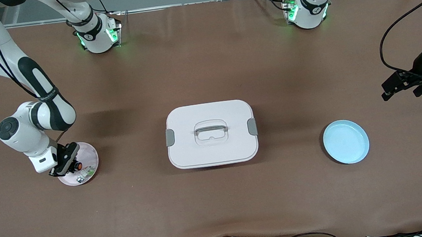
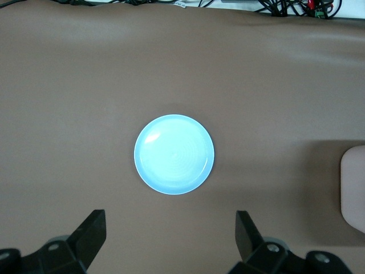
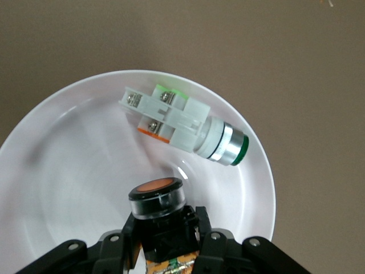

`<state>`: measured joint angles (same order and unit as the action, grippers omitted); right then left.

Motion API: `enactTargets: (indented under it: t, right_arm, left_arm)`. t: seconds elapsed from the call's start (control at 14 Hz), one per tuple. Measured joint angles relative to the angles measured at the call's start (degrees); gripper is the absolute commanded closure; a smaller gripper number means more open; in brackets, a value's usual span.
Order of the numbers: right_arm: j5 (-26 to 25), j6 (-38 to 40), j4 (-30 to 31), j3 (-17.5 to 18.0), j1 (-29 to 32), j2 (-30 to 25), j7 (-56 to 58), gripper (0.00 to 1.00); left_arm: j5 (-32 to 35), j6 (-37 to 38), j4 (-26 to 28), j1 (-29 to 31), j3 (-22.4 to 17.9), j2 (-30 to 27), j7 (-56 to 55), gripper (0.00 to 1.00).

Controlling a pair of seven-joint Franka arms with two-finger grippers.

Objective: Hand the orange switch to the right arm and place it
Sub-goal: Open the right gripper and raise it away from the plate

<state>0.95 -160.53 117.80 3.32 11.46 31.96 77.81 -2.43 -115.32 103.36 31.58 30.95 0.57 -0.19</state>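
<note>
The orange switch (image 3: 157,194) sits low inside the pink plate's rim (image 3: 74,165) in the right wrist view and would lie there if my right gripper opened, so it is now time to release.
The orange switch (image 1: 78,164), a stubby black body with a round orange face, sits between the fingers of my right gripper (image 1: 68,167), which is shut on it at the pink plate (image 1: 92,156) toward the right arm's end of the table. In the right wrist view the switch (image 3: 157,197) is clamped in the gripper (image 3: 163,225) low over the plate (image 3: 74,171); whether it touches the plate I cannot tell. My left gripper (image 1: 402,92) is open and empty, up over bare table at the left arm's end; it shows wide open in the left wrist view (image 2: 169,222).
A green-and-white part (image 1: 85,173) lies in the pink plate beside the switch, also in the right wrist view (image 3: 182,123). A white lidded box (image 1: 211,134) with a handle stands mid-table. A light blue plate (image 1: 346,141) lies toward the left arm's end, seen in the left wrist view (image 2: 174,154).
</note>
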Motion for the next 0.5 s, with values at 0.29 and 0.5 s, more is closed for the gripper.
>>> enactTargets:
  t: [0.29, 0.5]
  right_arm:
    - [0.0, -0.3, 0.0, 0.1, 0.0, 0.1, 0.3, 0.29]
    - [0.0, -0.6, 0.0, 0.2, 0.0, 0.3, 0.7, 0.00]
  left_arm:
    - [0.0, -0.2, -0.1, 0.0, 0.0, 0.0, 0.0, 0.00]
    - [0.0, -0.2, -0.1, -0.3, -0.2, 0.2, 0.0, 0.00]
